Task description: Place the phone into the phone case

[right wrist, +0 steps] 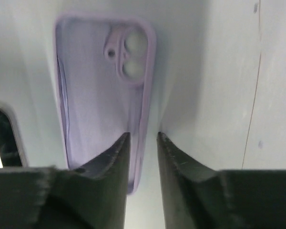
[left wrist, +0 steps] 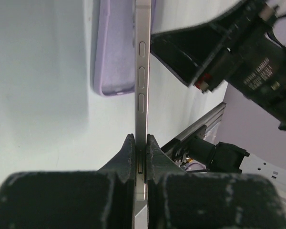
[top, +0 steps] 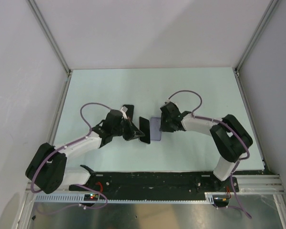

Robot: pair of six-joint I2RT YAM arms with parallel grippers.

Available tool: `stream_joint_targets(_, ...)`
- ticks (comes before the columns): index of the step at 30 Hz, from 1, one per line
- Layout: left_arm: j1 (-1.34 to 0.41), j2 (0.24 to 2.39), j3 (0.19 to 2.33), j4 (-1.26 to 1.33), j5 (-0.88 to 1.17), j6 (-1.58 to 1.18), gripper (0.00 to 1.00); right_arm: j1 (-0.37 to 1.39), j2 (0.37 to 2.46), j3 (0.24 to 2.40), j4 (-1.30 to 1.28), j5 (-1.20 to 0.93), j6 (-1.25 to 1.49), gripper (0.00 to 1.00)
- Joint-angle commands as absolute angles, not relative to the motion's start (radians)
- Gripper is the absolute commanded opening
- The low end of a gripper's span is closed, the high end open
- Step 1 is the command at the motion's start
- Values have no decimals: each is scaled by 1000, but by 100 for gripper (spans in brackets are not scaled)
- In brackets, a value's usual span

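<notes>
The phone is tilted and would fall short if I opened now, so my left gripper should keep holding it and move about 6 cm to the right and about 3 cm down first, then let go of it at the lilac phone case (top: 156, 130).
The phone (left wrist: 142, 81) is held on edge, its silver side with buttons facing the left wrist camera. My left gripper (left wrist: 140, 138) is shut on its near end. In the top view the dark phone (top: 144, 130) stands tilted just left of the lilac phone case (top: 156, 130), which lies flat and open side up. My right gripper (right wrist: 143, 134) straddles the right rim of the case (right wrist: 102, 86), one finger inside it and one outside. The jaws stand slightly apart, with a gap showing beside the rim. A corner of the phone (right wrist: 5, 138) shows at the left edge of the right wrist view.
The pale green table (top: 152, 90) is enclosed by white walls with aluminium posts. A black rail (top: 148, 181) carries both arm bases along the near edge. The right arm's wrist (left wrist: 238, 52) hangs close over the lilac case.
</notes>
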State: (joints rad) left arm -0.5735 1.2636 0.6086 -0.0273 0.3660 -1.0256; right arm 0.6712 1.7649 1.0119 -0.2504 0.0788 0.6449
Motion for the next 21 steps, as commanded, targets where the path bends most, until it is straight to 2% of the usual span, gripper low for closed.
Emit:
stream_joint_targets(1, -572, 1229, 566, 200, 446, -1139, 0, 702, 1667, 891, -279, 35, 706, 42)
stream_joint_targets(3, -575, 1240, 558, 228, 453, -1160, 0, 696, 1621, 864, -256, 22, 719, 56)
stream_joint_targets(6, -588, 1275, 558, 286, 469, -1201, 0, 675, 1564, 850, -246, 26, 729, 64)
stream_joint_targets(21, -618, 1577, 615, 617, 572, -1464, 0, 504, 1447, 836, -179, -66, 729, 65)
